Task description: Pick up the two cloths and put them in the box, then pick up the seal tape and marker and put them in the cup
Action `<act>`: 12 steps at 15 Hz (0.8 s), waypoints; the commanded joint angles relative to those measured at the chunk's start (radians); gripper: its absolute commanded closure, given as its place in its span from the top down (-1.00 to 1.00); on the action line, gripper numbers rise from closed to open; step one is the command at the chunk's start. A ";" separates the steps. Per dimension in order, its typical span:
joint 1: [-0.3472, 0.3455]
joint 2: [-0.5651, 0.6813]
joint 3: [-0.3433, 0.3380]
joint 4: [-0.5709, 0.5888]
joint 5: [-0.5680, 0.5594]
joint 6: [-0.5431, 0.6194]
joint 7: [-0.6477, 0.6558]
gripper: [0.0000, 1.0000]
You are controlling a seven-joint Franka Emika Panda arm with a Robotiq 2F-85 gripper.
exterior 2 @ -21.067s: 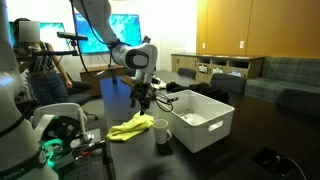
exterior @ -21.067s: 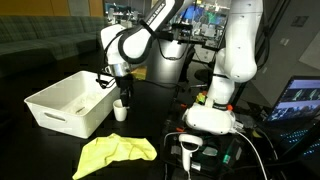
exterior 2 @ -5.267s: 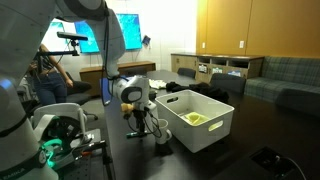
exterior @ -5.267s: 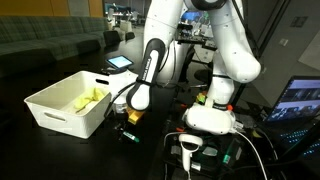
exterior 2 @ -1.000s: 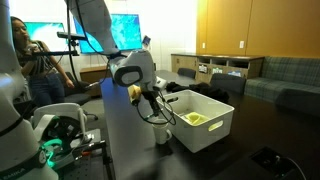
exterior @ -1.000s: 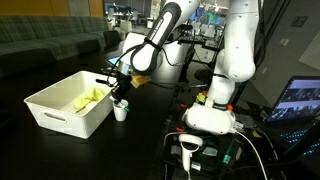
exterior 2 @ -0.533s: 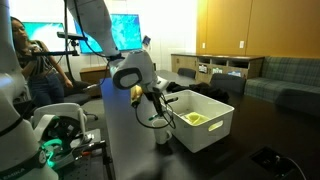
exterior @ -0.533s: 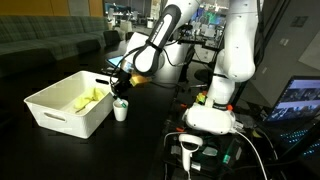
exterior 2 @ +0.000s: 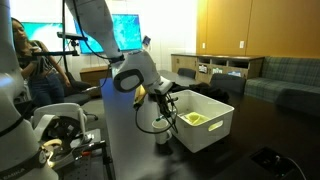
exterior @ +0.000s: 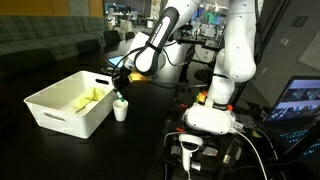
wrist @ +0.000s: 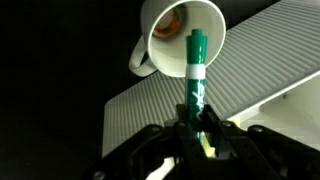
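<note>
The green marker's lower end is above the white cup's opening [exterior: 120, 103] [wrist: 177, 50]. I should lower the green marker before my gripper lets go of it.
My gripper [wrist: 192, 132] is shut on a green marker [wrist: 195, 68], which points toward the mouth of a white cup [wrist: 180, 38]. Something orange-brown, likely the seal tape [wrist: 170, 29], lies inside the cup. In both exterior views the gripper [exterior: 120, 88] [exterior 2: 164, 112] hangs just above the cup [exterior: 120, 110] [exterior 2: 163, 136], beside the white box [exterior: 48, 113] [exterior 2: 215, 135]. A yellow cloth [exterior: 88, 99] [exterior 2: 194, 118] lies in the box. I cannot make out a second cloth apart from it.
The box wall [wrist: 250, 85] stands right next to the cup. The robot base [exterior: 212, 112] and a laptop [exterior: 300, 98] sit at one side of the dark table. A person [exterior 2: 28, 62] stands beyond the table in an exterior view.
The gripper with the marker has shifted slightly closer over the cup and a little lower; the grip is unchanged.
</note>
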 commanded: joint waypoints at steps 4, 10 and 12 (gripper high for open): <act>0.261 0.061 -0.231 -0.006 0.055 0.117 0.068 -0.90; 0.507 0.141 -0.349 0.003 0.258 0.221 0.118 -0.90; 0.579 0.169 -0.375 0.010 0.335 0.244 0.116 -0.90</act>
